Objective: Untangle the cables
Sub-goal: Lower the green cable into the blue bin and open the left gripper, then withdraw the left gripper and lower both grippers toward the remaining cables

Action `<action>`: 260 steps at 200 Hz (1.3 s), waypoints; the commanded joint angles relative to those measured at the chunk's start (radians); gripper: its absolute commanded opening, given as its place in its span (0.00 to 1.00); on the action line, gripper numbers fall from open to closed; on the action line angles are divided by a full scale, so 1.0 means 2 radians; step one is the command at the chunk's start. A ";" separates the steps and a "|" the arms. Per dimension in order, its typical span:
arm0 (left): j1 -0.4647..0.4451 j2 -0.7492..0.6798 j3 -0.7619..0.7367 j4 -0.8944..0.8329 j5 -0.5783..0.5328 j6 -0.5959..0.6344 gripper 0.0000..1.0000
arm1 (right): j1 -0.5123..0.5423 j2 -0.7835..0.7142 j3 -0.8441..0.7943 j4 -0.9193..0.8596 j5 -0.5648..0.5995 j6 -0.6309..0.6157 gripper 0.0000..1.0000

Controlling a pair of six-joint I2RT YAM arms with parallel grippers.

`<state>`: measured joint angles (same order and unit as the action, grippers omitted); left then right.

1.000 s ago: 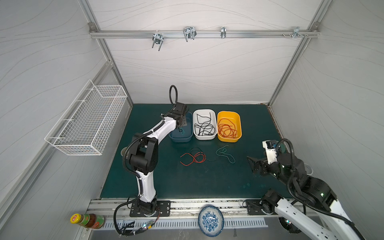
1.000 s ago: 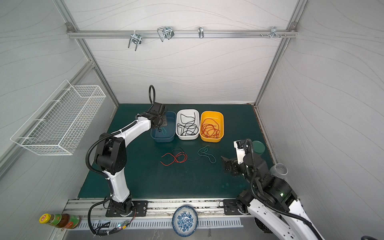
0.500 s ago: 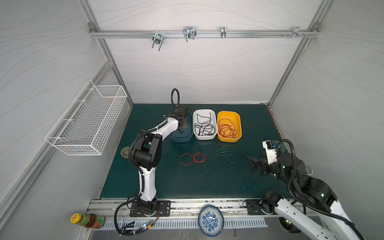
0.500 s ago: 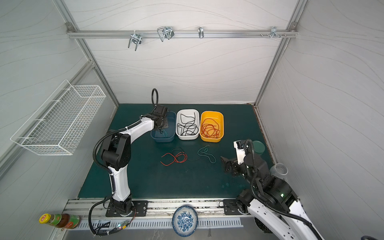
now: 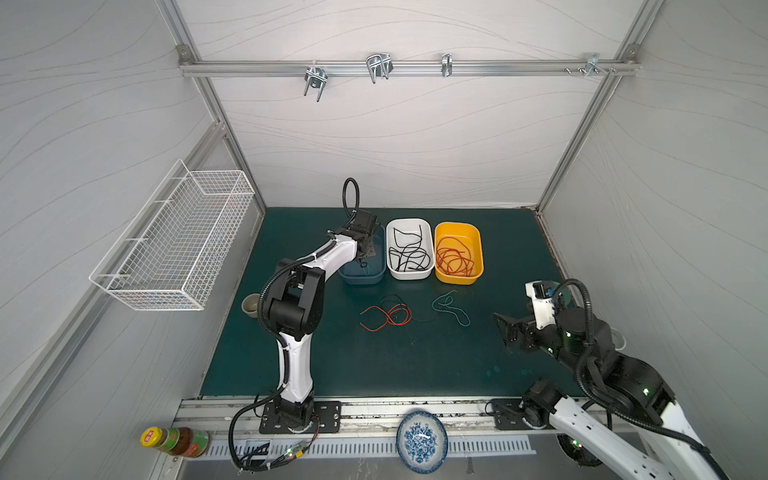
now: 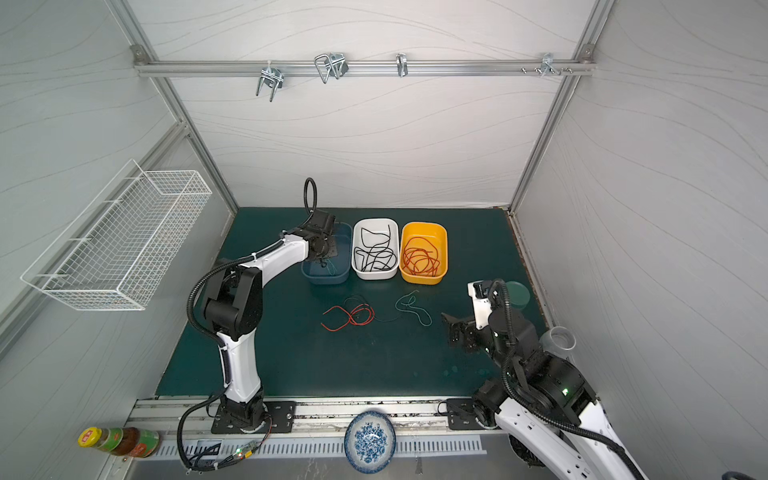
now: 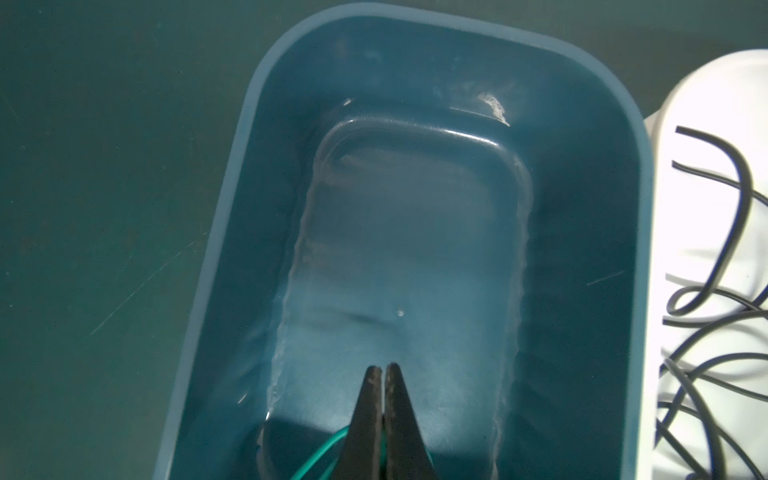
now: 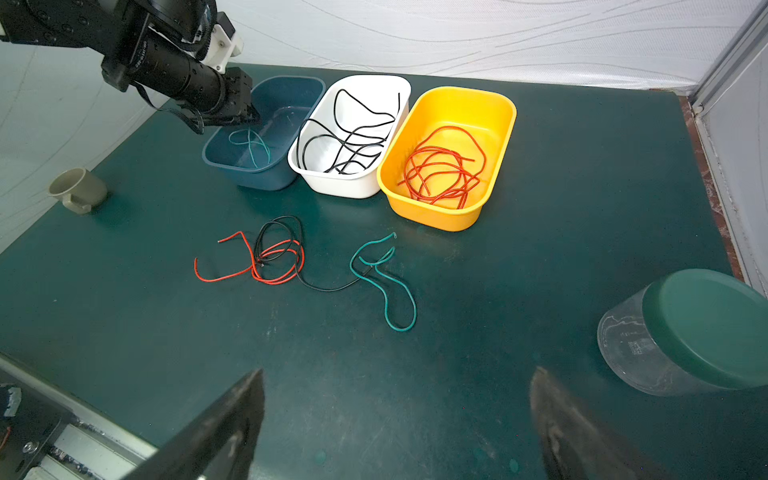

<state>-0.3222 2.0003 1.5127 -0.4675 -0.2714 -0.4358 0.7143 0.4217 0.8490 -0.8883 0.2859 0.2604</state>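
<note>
The teal-green cable (image 5: 451,309) hangs down within the blue tub's sides. My left gripper should open now, as the cable would end up inside the tub.
My left gripper (image 7: 383,368) is shut on a teal-green cable (image 7: 328,449) and hangs over the blue tub (image 7: 232,208); the cable droops onto the tub's floor (image 8: 249,143). On the mat, red cables (image 5: 386,318) lie looped with a black cable (image 5: 419,321), which runs on to a loose teal cable (image 5: 451,309). The white tub (image 5: 409,276) holds black cables and the yellow tub (image 5: 457,280) holds red ones. At the near right my right gripper (image 8: 399,370) stands wide open above bare mat, well short of the loose cables.
A beige cup (image 5: 250,304) stands left of the left arm. A clear jar with a green lid (image 8: 685,332) sits by the right gripper. A wire basket (image 5: 174,245) hangs on the left wall. A patterned plate (image 5: 422,440) and a bottle (image 5: 174,441) lie beyond the front rail.
The left arm's elbow has swung a little to the right while its gripper stays over the blue tub with the teal cable. The right arm has not moved.
</note>
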 commanded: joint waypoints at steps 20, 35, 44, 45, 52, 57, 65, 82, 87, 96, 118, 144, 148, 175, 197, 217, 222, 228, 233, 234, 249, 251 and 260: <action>0.002 0.014 0.028 0.010 0.007 -0.009 0.00 | 0.004 -0.007 -0.005 0.011 -0.004 -0.010 0.99; 0.002 0.015 0.028 0.010 0.009 -0.009 0.00 | 0.004 -0.007 -0.005 0.011 -0.005 -0.009 0.99; 0.002 0.015 0.028 0.009 0.009 -0.009 0.00 | 0.004 -0.007 -0.005 0.011 -0.005 -0.009 0.99; 0.002 0.015 0.029 0.008 0.009 -0.009 0.00 | 0.004 -0.007 -0.005 0.011 -0.004 -0.010 0.99; 0.002 0.016 0.029 0.009 0.009 -0.009 0.00 | 0.004 -0.008 -0.005 0.011 -0.004 -0.009 0.99; 0.002 0.015 0.029 0.008 0.009 -0.009 0.00 | 0.004 -0.008 -0.005 0.011 -0.004 -0.010 0.99; 0.002 0.016 0.031 0.007 0.009 -0.009 0.00 | 0.004 -0.008 -0.005 0.011 -0.004 -0.009 0.99; 0.002 0.017 0.031 0.006 0.010 -0.009 0.00 | 0.004 -0.007 -0.005 0.011 -0.004 -0.010 0.99; 0.002 0.018 0.031 0.006 0.010 -0.009 0.00 | 0.004 -0.008 -0.004 0.012 -0.004 -0.011 0.99; 0.002 0.018 0.031 0.006 0.010 -0.009 0.01 | 0.004 -0.008 -0.005 0.012 -0.004 -0.011 0.99; 0.002 0.021 0.032 0.003 0.011 -0.008 0.05 | 0.003 -0.008 -0.005 0.012 -0.004 -0.010 0.99; 0.002 0.020 0.038 -0.003 0.011 -0.006 0.08 | 0.004 -0.008 -0.006 0.012 -0.005 -0.011 0.99; 0.002 0.019 0.040 -0.004 0.012 -0.005 0.08 | 0.004 -0.008 -0.006 0.012 -0.005 -0.011 0.99; 0.002 0.012 0.050 -0.011 0.012 0.002 0.15 | 0.004 -0.010 -0.006 0.012 -0.003 -0.010 0.99; 0.002 0.000 0.059 -0.021 0.013 0.008 0.23 | 0.004 -0.009 -0.005 0.011 -0.002 -0.009 0.99; 0.002 -0.017 0.068 -0.032 0.017 0.009 0.31 | 0.004 -0.007 -0.005 0.010 -0.001 -0.009 0.99; 0.002 -0.023 0.070 -0.034 0.021 0.009 0.32 | 0.004 -0.006 -0.005 0.010 -0.002 -0.009 0.99; 0.002 -0.032 0.072 -0.039 0.025 0.006 0.33 | 0.004 -0.005 -0.004 0.009 -0.001 -0.008 0.99; 0.002 -0.040 0.075 -0.043 0.028 0.004 0.35 | 0.004 -0.003 -0.003 0.009 -0.001 -0.008 0.99; 0.002 -0.041 0.075 -0.043 0.030 0.004 0.35 | 0.004 -0.003 -0.003 0.008 -0.001 -0.008 0.99; 0.002 -0.073 0.074 -0.050 0.041 -0.001 0.40 | 0.003 0.001 -0.002 0.006 0.001 -0.007 0.99; 0.002 -0.078 0.074 -0.052 0.044 -0.001 0.40 | 0.004 0.002 -0.002 0.006 0.001 -0.006 0.99; 0.002 -0.098 0.073 -0.061 0.046 -0.005 0.43 | 0.003 0.006 0.000 0.003 0.004 -0.003 0.99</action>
<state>-0.3222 1.9392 1.6032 -0.5549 -0.2089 -0.4252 0.7143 0.4168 0.8440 -0.8825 0.2832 0.2539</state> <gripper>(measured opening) 0.400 0.989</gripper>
